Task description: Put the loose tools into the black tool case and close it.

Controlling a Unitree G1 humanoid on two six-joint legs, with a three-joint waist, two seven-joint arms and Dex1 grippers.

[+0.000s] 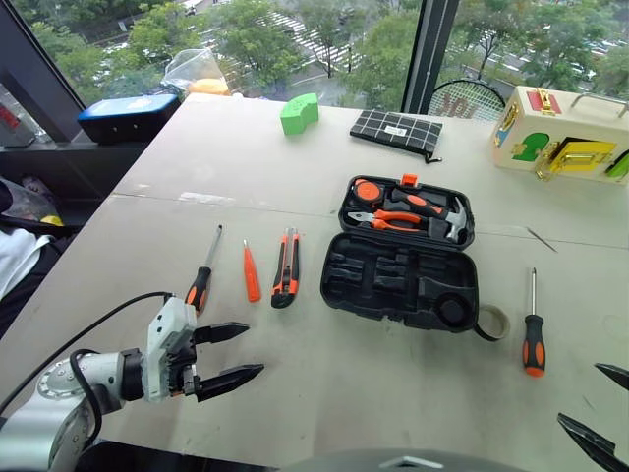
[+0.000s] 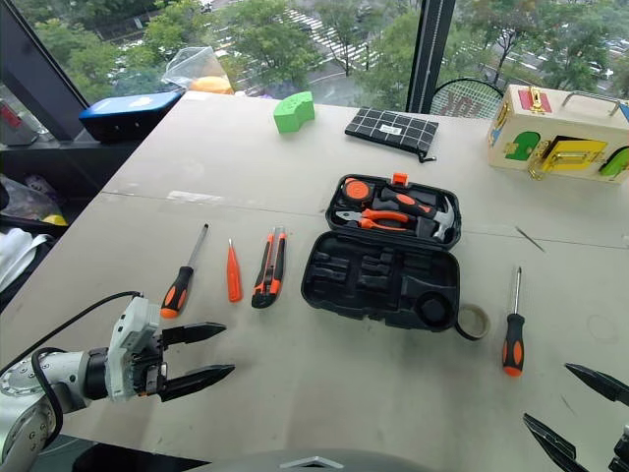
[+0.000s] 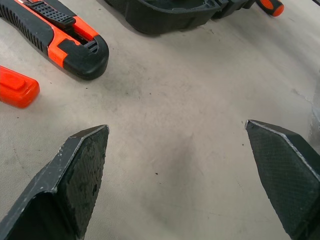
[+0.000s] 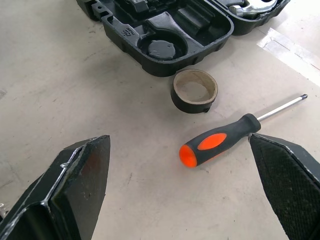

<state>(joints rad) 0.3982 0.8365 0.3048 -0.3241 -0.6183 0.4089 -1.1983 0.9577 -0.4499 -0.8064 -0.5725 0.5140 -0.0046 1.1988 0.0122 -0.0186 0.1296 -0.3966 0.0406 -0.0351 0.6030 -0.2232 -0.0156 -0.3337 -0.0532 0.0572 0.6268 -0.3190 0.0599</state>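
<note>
The screwdriver's thin stem ends in a bare pointed tip (image 1: 219, 228). My left gripper should therefore grab the screwdriver by its thick black-and-orange handle (image 1: 199, 290) next.
The black tool case (image 1: 393, 295) lies open mid-table, its lid holding a hammer, pliers and a tape measure. To its left lie a screwdriver (image 1: 203, 275), a small orange pointed tool (image 1: 251, 275) and a utility knife (image 1: 286, 267). On its right sit a tape roll (image 1: 491, 322) and a second screwdriver (image 1: 533, 334). My left gripper (image 1: 254, 348) hovers open and empty just nearer than the left-hand tools, with the knife (image 3: 60, 35) ahead of it. Down at the near right my right gripper (image 1: 580, 393) is open too, facing the screwdriver (image 4: 220, 142) and tape roll (image 4: 195, 92).
At the far side stand a green block (image 1: 299, 113), a flat black checked pouch (image 1: 396, 130), a blue-topped box (image 1: 128, 113) and a cream box with coloured latches (image 1: 560, 138). The table's left edge runs diagonally beside the left arm.
</note>
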